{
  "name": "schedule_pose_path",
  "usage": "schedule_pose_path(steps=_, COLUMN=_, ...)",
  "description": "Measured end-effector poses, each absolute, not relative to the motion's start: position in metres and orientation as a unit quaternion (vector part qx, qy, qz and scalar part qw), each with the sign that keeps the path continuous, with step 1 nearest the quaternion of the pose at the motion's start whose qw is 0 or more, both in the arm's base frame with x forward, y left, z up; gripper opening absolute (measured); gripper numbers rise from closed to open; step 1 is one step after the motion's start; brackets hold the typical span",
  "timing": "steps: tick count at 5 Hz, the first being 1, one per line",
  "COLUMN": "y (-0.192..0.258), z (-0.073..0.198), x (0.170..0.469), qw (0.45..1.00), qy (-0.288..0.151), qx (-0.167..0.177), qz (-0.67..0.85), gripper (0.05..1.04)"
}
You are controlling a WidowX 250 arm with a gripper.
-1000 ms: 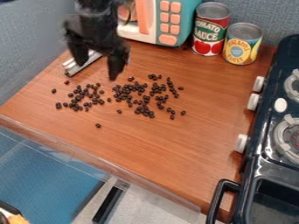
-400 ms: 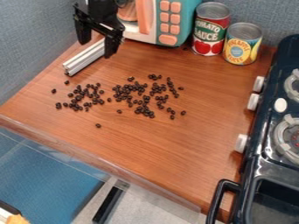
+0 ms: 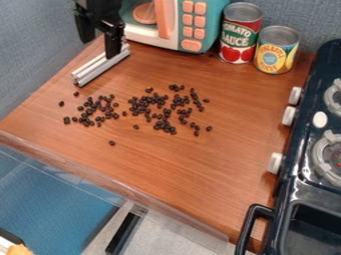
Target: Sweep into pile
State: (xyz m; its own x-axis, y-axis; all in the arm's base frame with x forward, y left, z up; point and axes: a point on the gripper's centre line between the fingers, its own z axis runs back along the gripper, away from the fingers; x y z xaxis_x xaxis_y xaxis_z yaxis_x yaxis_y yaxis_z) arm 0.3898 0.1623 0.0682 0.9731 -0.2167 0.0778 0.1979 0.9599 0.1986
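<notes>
My gripper needs to sweep the dark beans into a pile next, so it should grab the silvery metal bar around its middle.
The black gripper [image 3: 100, 46] hangs at the upper left, open, its two fingers apart. One finger is at the far left by the wall; the other overlaps the back part of a silver metal bar [image 3: 97, 68] in the view. Whether they touch, I cannot tell. The bar lies slanted on the wooden counter near its left edge. Dark round beans [image 3: 162, 113] are scattered in front and to the right of the bar, in a looser cluster at left and a larger one at centre, with a few single ones around them.
Behind the counter stand a toy microwave [image 3: 174, 22], a tomato sauce can [image 3: 240, 33] and a pineapple can [image 3: 275, 50]. A dark toy stove [image 3: 299, 164] with white knobs borders the right side. A clear rim [image 3: 120, 187] runs along the front edge.
The gripper has moved a little down and left from above the beans, back to the far part of the bar, and has turned slightly. Bar and beans have not moved.
</notes>
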Motion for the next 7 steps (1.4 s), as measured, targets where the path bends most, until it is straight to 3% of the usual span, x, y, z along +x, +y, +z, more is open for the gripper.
schedule_pose_path(steps=2, y=0.170, z=0.053, x=0.395, qw=0.989, qy=-0.049, qx=0.093, qz=-0.102, gripper=0.999)
schedule_pose_path(steps=4, y=0.179, z=0.029, x=0.401, qw=0.988, qy=-0.035, qx=0.115, qz=-0.093, gripper=0.999)
schedule_pose_path(steps=5, y=0.180, z=0.027, x=0.406, qw=0.987, qy=-0.035, qx=0.131, qz=-0.085, gripper=0.948)
schedule_pose_path(steps=7, y=0.179, z=0.026, x=0.408, qw=0.987, qy=-0.033, qx=0.139, qz=-0.067, gripper=0.380)
